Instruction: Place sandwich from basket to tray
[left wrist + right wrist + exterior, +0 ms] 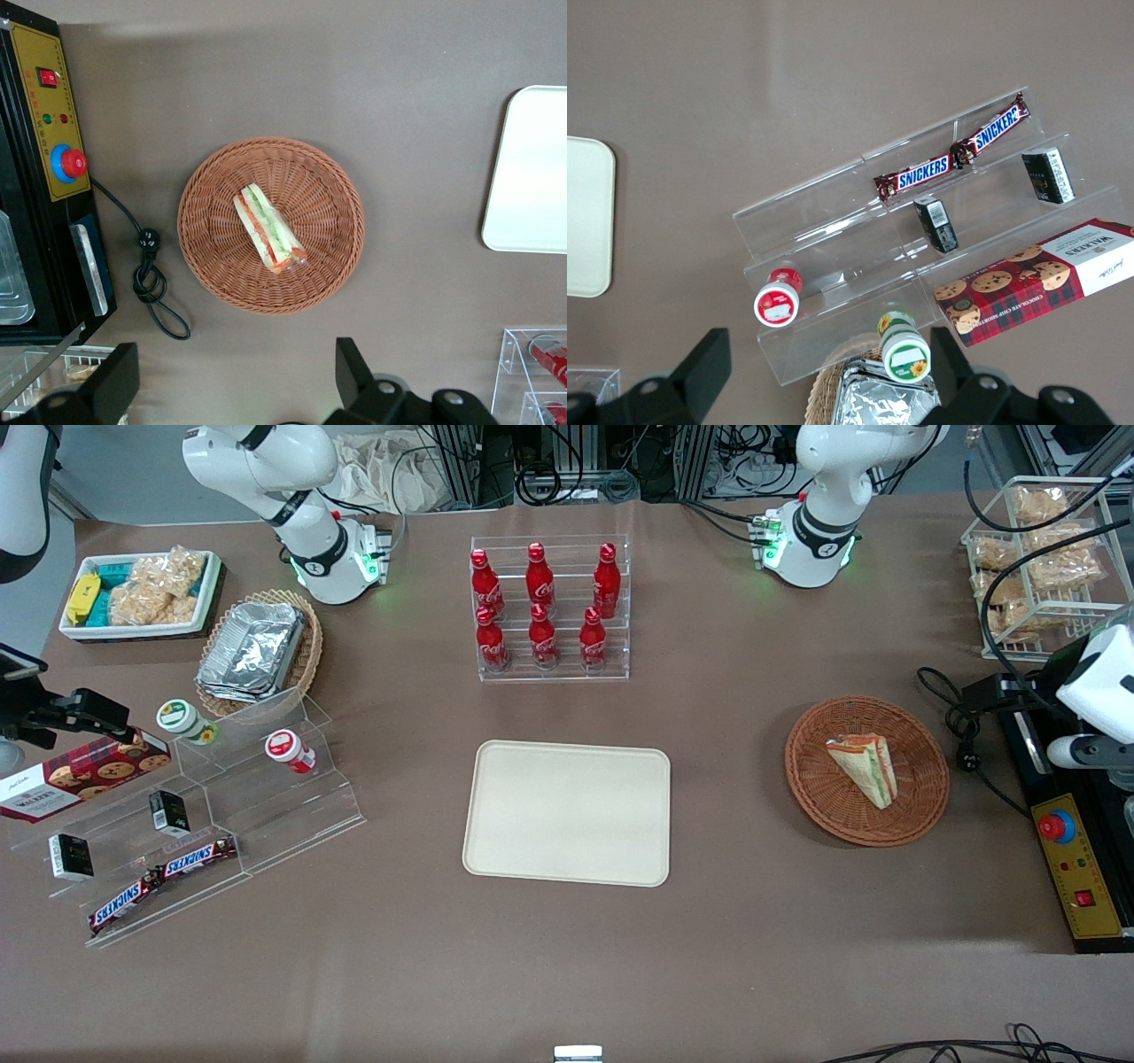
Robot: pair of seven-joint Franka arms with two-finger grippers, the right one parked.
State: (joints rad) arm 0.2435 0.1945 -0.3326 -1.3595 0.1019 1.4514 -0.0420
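Observation:
My gripper next needs to grab the sandwich [864, 766] by its end, where the clear wrapper gathers, so that it can move it onto the cream tray [567, 812].
The sandwich [864, 766] [268, 228], a wrapped wedge with green and red filling, lies in the middle of the round reddish-brown basket [921, 779] [213, 239]. The cream tray [567, 812] [532, 168] lies flat beside the basket, toward the parked arm's end, with nothing on it. My gripper [237, 381] hangs high over the bare table just off the basket's rim. It is open, its two black fingers [354, 372] spread wide with nothing between them. It touches neither basket nor sandwich.
A black control box with a red button [1067, 868] [58, 168] and a looped cable [966, 735] [151, 283] lie beside the basket at the working arm's end. A rack of red bottles [549, 607] stands farther back than the tray. An acrylic snack stand [204, 806] is at the parked arm's end.

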